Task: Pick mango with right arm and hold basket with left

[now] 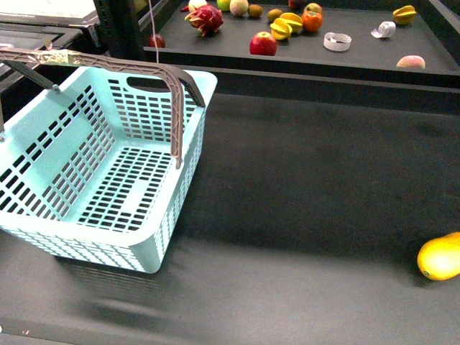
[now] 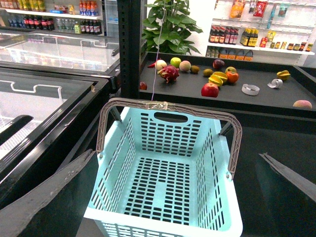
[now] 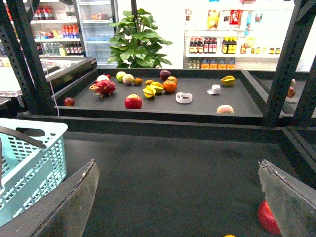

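The left gripper grabs the basket by its brown-grey handle [image 1: 115, 61] next, to hold the basket for the mango [image 1: 438, 257].
The mango [image 1: 440, 256], smooth and yellow-orange, lies on the dark surface at the far right edge of the front view, partly cut off. The light-blue basket [image 1: 86, 241] with brown handles [image 1: 176, 108] stands at the left, empty. Neither arm shows in the front view. My left gripper [image 2: 177, 153] is open, its fingers spread wide to either side of the basket [image 2: 163, 224] in its view, well short of its near rim and apart from it. My right gripper [image 3: 177, 163] is open and empty over bare surface. A thin yellow sliver [image 3: 228, 235] shows at the bottom edge of the right wrist view.
A raised back shelf [image 1: 323, 75] holds a dragon fruit [image 1: 206, 19], a red apple [image 1: 263, 44], a starfruit [image 1: 404, 13], a peach [image 1: 410, 62] and a tape roll [image 1: 337, 41]. A red round thing [image 3: 266, 217] lies partly behind one right finger. Black uprights [image 3: 284, 64] stand at the sides.
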You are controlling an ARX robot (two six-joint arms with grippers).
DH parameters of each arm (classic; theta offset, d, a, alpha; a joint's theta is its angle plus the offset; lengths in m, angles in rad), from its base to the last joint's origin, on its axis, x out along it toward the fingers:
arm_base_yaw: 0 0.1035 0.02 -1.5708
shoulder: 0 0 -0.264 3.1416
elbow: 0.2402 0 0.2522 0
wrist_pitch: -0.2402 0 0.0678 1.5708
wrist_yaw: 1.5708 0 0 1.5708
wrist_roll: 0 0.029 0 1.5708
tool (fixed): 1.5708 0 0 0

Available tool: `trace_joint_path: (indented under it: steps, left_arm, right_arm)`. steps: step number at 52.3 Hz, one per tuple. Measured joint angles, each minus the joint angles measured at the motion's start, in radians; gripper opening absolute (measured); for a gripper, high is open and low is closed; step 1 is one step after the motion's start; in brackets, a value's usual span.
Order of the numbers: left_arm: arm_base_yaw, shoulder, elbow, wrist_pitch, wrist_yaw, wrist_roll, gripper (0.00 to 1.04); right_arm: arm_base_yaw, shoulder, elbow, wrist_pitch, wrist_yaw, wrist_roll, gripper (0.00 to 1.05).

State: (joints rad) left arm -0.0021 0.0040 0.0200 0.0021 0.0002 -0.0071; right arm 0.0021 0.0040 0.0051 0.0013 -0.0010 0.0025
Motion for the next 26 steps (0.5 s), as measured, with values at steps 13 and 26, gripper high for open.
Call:
trace_joint_path:
  steps: [13, 26]
  left_arm:
    - [0.0, 0.0, 0.0, 0.0, 0.0, 0.0, 0.99]
    - [0.0, 0.0, 0.0, 0.0, 0.0, 0.0, 0.99]
  right_arm:
    - [0.0, 0.0, 0.0, 0.0, 0.0, 0.0, 0.97]
    - [0.0, 0.0, 0.0, 0.0, 0.0, 0.0, 0.97]
